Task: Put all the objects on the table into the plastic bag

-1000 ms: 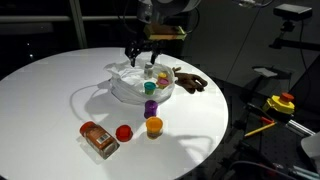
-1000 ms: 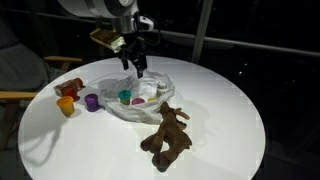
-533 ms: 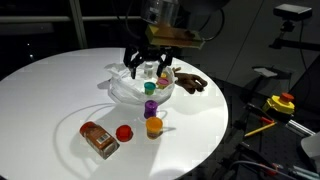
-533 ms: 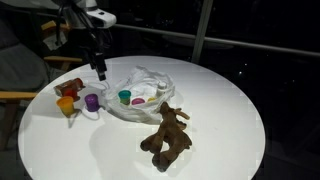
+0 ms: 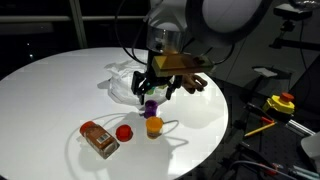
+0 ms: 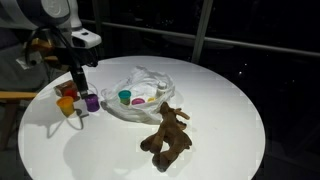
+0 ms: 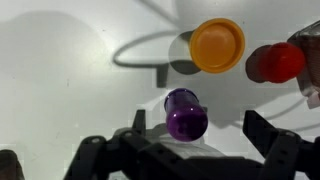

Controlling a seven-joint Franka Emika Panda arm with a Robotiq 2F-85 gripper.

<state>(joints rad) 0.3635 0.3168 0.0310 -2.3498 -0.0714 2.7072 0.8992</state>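
Note:
The gripper needs to go lower before it closes on the purple cup (image 5: 150,105) (image 7: 186,113): its fingers end above the top of the cup, and the cup's side stands below them.
My gripper (image 7: 200,127) is open and hangs low over a small purple cup (image 7: 186,113), which stands on the white table between the two fingers, closer to one of them. In both exterior views the gripper (image 5: 151,95) (image 6: 80,92) is right at the purple cup (image 5: 150,105) (image 6: 91,101). An orange cup (image 7: 217,45) (image 5: 153,126) and a red cup (image 7: 275,62) (image 5: 124,132) stand close by. The clear plastic bag (image 6: 142,82) (image 5: 125,82) lies open with a teal and a pink item inside. A brown plush toy (image 6: 165,135) (image 5: 191,82) lies beside it.
A brown and orange jar (image 5: 98,139) lies near the table's front edge, next to the red cup; part of it shows in the wrist view (image 7: 311,50). The round white table (image 6: 220,130) has a dark surround. A yellow and red device (image 5: 280,103) sits off the table.
The gripper has left its place above the plastic bag, moved over to the group of cups and come down to just above the purple cup. The objects have not moved.

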